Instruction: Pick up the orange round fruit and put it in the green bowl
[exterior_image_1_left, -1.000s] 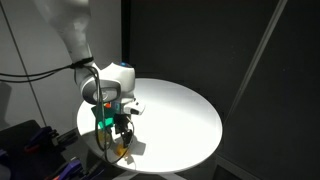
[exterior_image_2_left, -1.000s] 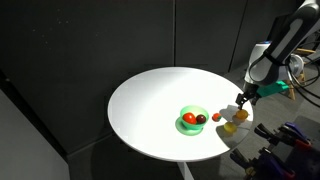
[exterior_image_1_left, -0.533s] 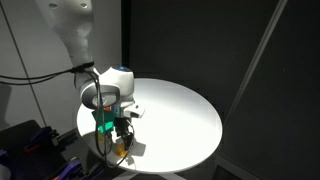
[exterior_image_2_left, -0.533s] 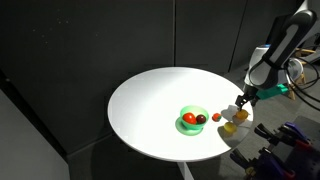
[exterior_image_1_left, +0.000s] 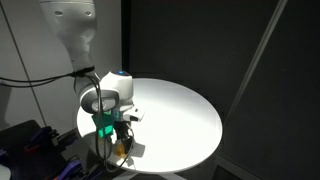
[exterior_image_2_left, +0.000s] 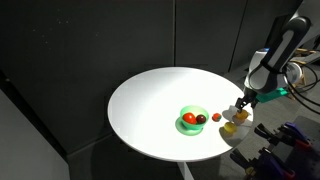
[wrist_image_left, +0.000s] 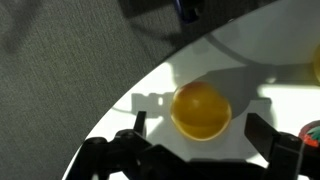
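Note:
My gripper should go lower first and then close on the orange fruit (exterior_image_1_left: 122, 151) (wrist_image_left: 200, 110). My fingers would miss if they closed now, as their shadows show on the tabletop beyond them.
The orange round fruit (wrist_image_left: 200, 110) lies on the white table (exterior_image_2_left: 150, 100) near its edge. In the wrist view it sits between the two fingers of my gripper (wrist_image_left: 196, 122), which is open and hangs just above it. In an exterior view the gripper (exterior_image_2_left: 243, 101) is right over the fruit (exterior_image_2_left: 241, 115). The green bowl (exterior_image_2_left: 192, 117) stands further in on the table, apart from the gripper, with red-orange things inside. In an exterior view the gripper (exterior_image_1_left: 121, 127) is at the table's near edge, and the bowl is hidden there.
A paler yellow fruit (exterior_image_2_left: 230, 128) lies close beside the orange one, near the rim. A small red fruit (exterior_image_2_left: 217, 117) lies between them and the bowl. The table edge is close to the gripper. Dark equipment (exterior_image_2_left: 285, 140) stands beyond the table.
The arm has shifted slightly and the gripper has come down a little toward the orange fruit. The fruits and bowl have not moved.

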